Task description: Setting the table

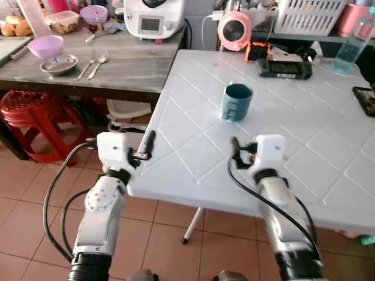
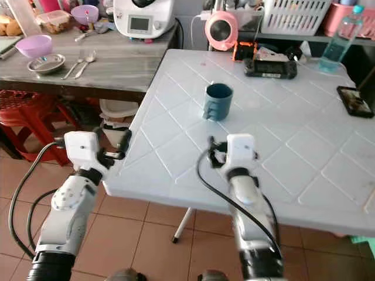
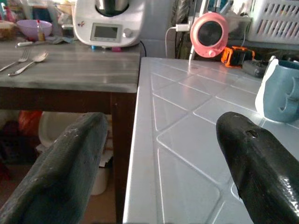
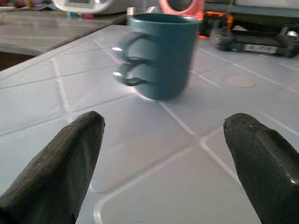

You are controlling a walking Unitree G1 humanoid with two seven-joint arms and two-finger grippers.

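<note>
My right gripper grips the teal mug (image 1: 237,101) by its handle (image 1: 231,108) next, to set the table.
A teal mug (image 1: 237,101) stands upright on the white plastic table (image 1: 293,158), handle turned toward me. My right gripper (image 1: 235,153) hovers low over the table just in front of the mug, open and empty; in the right wrist view the mug (image 4: 161,56) sits straight ahead between the spread fingers. My left gripper (image 1: 146,147) is at the table's left edge, open and empty. A fork (image 1: 85,69), a spoon (image 1: 99,61), a metal dish (image 1: 58,64) and a purple bowl (image 1: 45,45) lie on the wooden table (image 1: 135,64) to the left.
A white kitchen machine (image 1: 153,17), a pink round device (image 1: 234,29), a black handheld console (image 1: 285,68), a water bottle (image 1: 351,44) and a phone (image 1: 366,99) stand along the back and right. A red stool (image 1: 29,114) sits under the wooden table.
</note>
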